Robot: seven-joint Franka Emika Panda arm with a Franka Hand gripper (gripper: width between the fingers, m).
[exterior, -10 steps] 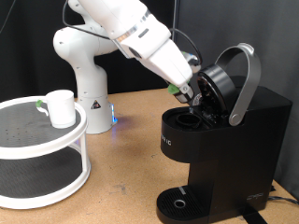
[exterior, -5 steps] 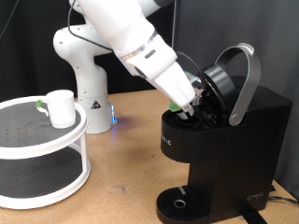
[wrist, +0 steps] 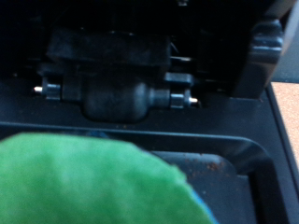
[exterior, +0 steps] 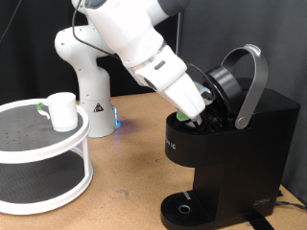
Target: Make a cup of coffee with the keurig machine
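My gripper should open now, because the green-topped pod in my gripper stands down at the chamber opening (exterior: 193,125).
The black keurig machine (exterior: 240,144) stands at the exterior view's right with its grey arched lid handle (exterior: 251,81) raised and the chamber open. My gripper (exterior: 197,115) is down at the chamber mouth, shut on a green-topped pod (exterior: 182,117). In the wrist view the pod (wrist: 93,182) fills the foreground, with the machine's dark inside (wrist: 121,89) close behind it; the fingers are hidden. The white cup (exterior: 63,110) stands on the top tier of a round white rack (exterior: 58,153) at the exterior view's left, far from the gripper.
The white arm base (exterior: 86,81) stands behind the rack on the wooden table. The machine's round drip tray (exterior: 184,207) at its foot has nothing on it. A small green patch is on the cup's handle.
My arm has moved down and towards the exterior view's right, carrying the pod from beside the raised lid down to the chamber mouth.
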